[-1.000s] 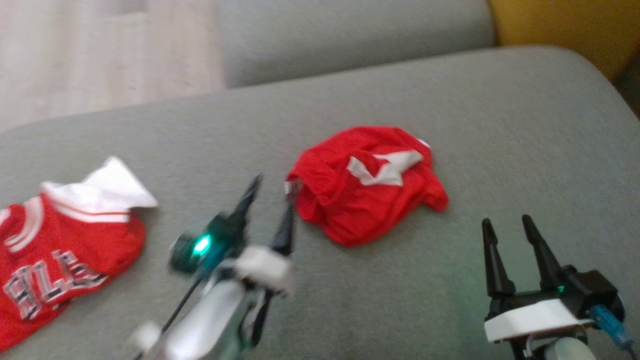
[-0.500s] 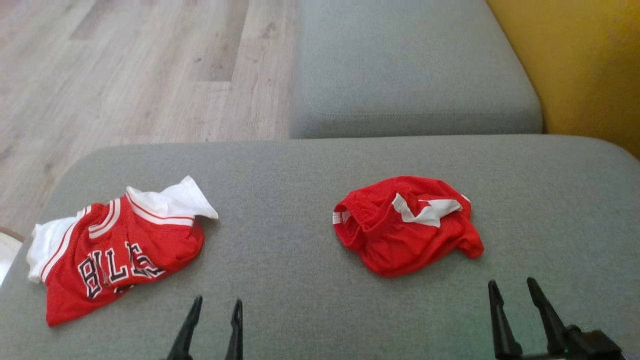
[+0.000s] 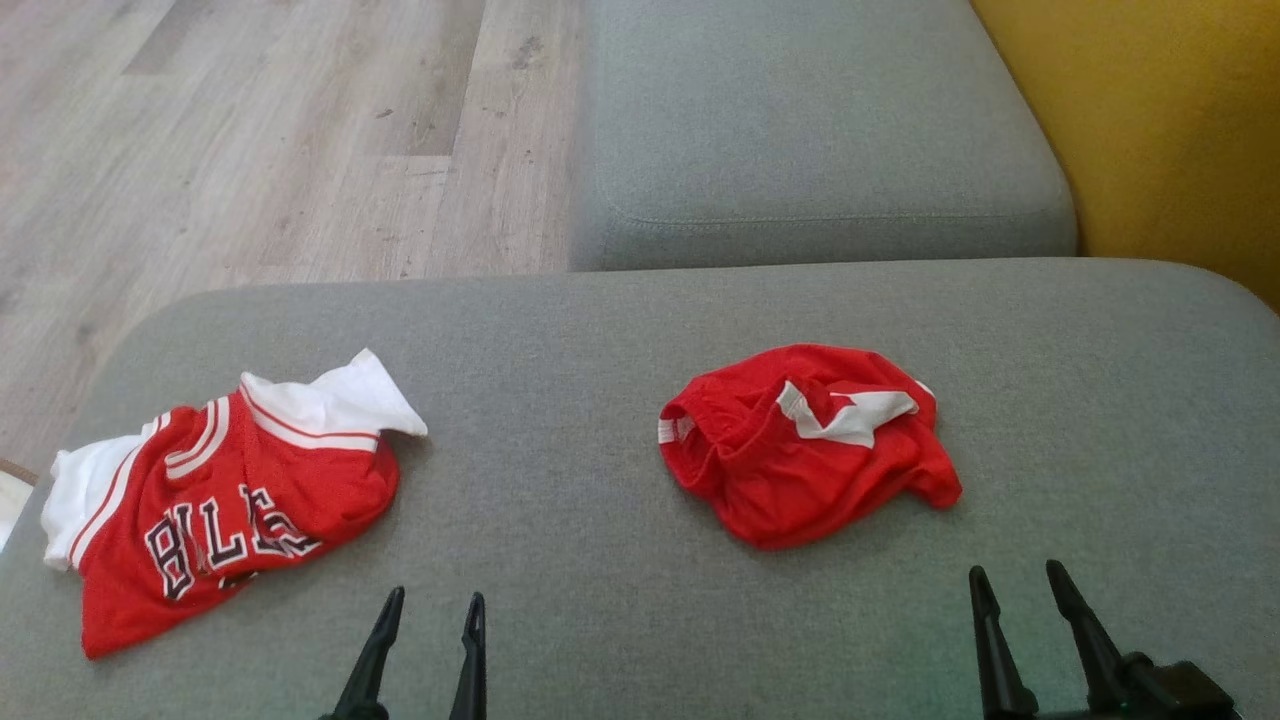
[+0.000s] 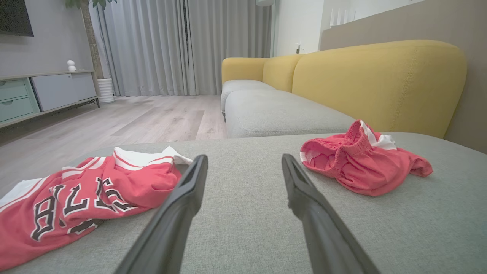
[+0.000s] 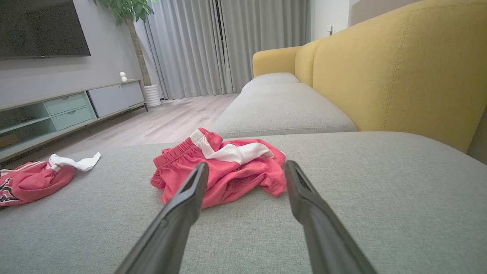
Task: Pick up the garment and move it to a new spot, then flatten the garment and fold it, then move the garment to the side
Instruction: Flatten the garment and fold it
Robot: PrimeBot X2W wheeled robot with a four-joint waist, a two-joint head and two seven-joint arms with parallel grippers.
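The left gripper picks up the shorts by the edge of their waistband (image 3: 725, 434) next. The waistband stands up open, while the crumpled legs lie slack on the cushion.
Crumpled red shorts (image 3: 810, 450) with a white stripe lie right of the middle of the grey cushion (image 3: 560, 420); they also show as shorts (image 4: 361, 163) and shorts (image 5: 224, 171). A red and white jersey (image 3: 220, 490) with dark letters lies bunched at the left, seen as jersey (image 4: 76, 198) too. My left gripper (image 3: 434, 600) is open at the near edge, between the two garments and touching neither. My right gripper (image 3: 1015, 570) is open just short of the shorts' near right side. Each gripper holds nothing: left gripper (image 4: 244, 158), right gripper (image 5: 246, 164).
A second grey seat cushion (image 3: 820, 130) lies beyond a seam. The yellow backrest (image 3: 1170, 120) rises along the right. Wood floor (image 3: 250, 140) drops off past the cushion's left and far-left edges. A low cabinet (image 5: 68, 110) stands across the room.
The head camera has shifted, so the whole picture moved. My left gripper, raised beside the shorts' left edge a second ago, has drawn back to the near edge. The garments lie as before.
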